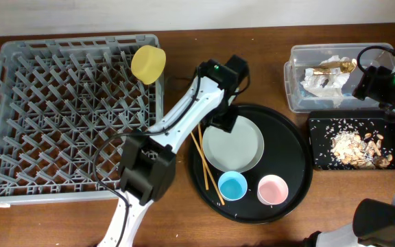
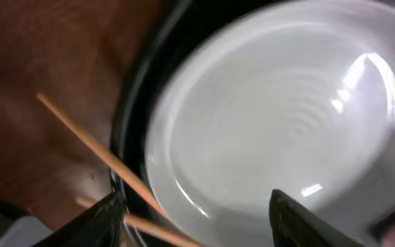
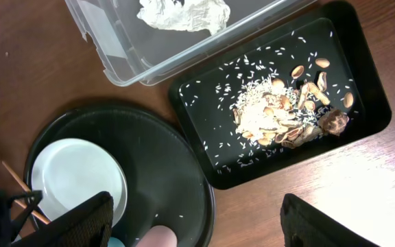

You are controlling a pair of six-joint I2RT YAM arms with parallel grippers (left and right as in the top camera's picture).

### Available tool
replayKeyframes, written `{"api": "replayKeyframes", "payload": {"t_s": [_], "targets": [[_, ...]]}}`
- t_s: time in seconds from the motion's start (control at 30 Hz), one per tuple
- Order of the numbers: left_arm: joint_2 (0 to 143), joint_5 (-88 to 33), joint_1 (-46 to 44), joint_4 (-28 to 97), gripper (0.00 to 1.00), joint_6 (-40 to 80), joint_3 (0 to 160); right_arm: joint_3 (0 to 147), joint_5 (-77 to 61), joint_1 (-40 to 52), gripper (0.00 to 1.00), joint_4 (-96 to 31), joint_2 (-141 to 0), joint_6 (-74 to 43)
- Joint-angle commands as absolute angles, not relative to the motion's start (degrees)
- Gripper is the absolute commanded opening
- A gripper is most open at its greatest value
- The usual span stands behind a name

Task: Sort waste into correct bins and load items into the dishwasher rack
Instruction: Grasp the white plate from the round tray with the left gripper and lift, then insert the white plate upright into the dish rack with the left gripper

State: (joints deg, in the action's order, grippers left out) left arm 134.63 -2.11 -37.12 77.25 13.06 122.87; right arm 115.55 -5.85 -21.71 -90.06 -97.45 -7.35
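My left gripper grabs the plate's rim beside the chopsticks next, since that leaves the plate's far edge free to load into the rack.
The pale grey plate [image 1: 233, 146] lies on the round black tray [image 1: 293, 154] with the blue cup [image 1: 232, 186], the pink cup [image 1: 273, 189] and two chopsticks [image 1: 208, 165]. My left gripper [image 1: 223, 122] is open low over the plate's left rim [image 2: 273, 116], its fingers [image 2: 197, 221] either side of the rim and the chopsticks [image 2: 94, 147]. The yellow bowl [image 1: 147, 63] sits on the grey rack's [image 1: 19, 116] right edge. My right gripper [image 1: 379, 77] is open and empty [image 3: 197, 219], high above the table.
The clear tub [image 1: 297, 96] holds white tissue [image 1: 321, 82] and a gold wrapper [image 1: 338, 66]. The shallow black tray [image 1: 321, 147] holds food scraps [image 1: 355, 147] and rice grains. In the right wrist view the tub [image 3: 115, 55], tray [image 3: 204, 130] and plate [image 3: 77, 178] show below.
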Motion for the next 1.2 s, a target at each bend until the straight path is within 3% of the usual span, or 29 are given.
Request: {"api": "replayKeyframes", "payload": {"t_s": [0.0, 0.17, 0.2, 0.4, 0.43, 0.53, 0.63, 0.77, 0.97, 1.1, 1.17], "targets": [[134.93, -1.34, -35.92, 72.38, 0.67, 15.86, 116.92, 115.68, -5.78, -21.78, 0.79, -90.24, -97.12, -7.33], [135.0, -2.15, -35.99, 68.01, 0.66, 15.77, 115.09, 115.68, -5.78, -21.78, 0.79, -90.26, -97.12, -7.35], [135.0, -2.15, -35.99, 67.37, 0.61, 15.75, 114.54, 115.68, -5.78, -21.78, 0.8, -90.24, -97.12, -7.33], [135.0, -3.44, -35.99, 64.23, 0.51, 15.81, 110.39, 115.68, -5.78, -21.78, 0.8, -90.26, -97.12, -7.33], [135.0, -3.44, -35.99, 64.01, 0.47, 15.81, 110.17, 115.68, -5.78, -21.78, 0.79, -90.24, -97.12, -7.33], [135.0, -3.46, -35.99, 63.59, 0.16, 15.84, 110.19, 115.68, -5.78, -21.78, 0.8, -90.24, -97.12, -7.33], [134.98, -3.7, -35.99, 63.59, 0.02, 15.84, 110.19, 115.68, -5.78, -21.78, 0.8, -90.24, -97.12, -7.33], [134.98, -3.9, -35.97, 65.06, 0.01, 15.79, 113.65, 115.68, -5.76, -21.78, 0.8, -90.21, -97.12, -7.33], [134.98, -1.72, -35.11, 75.77, 0.01, 12.73, 134.93, 115.68, -5.78, -21.78, 0.79, -89.78, -97.12, -7.35], [134.98, 8.91, -31.64, 86.13, 0.01, 12.29, 154.19, 115.68, -5.78, -21.78, 0.8, -89.54, -97.12, -7.33], [134.98, 21.93, -28.45, 92.33, 0.01, 12.34, 165.58, 115.68, -5.8, -21.78, 0.8, -89.14, -97.12, -7.35]]}}
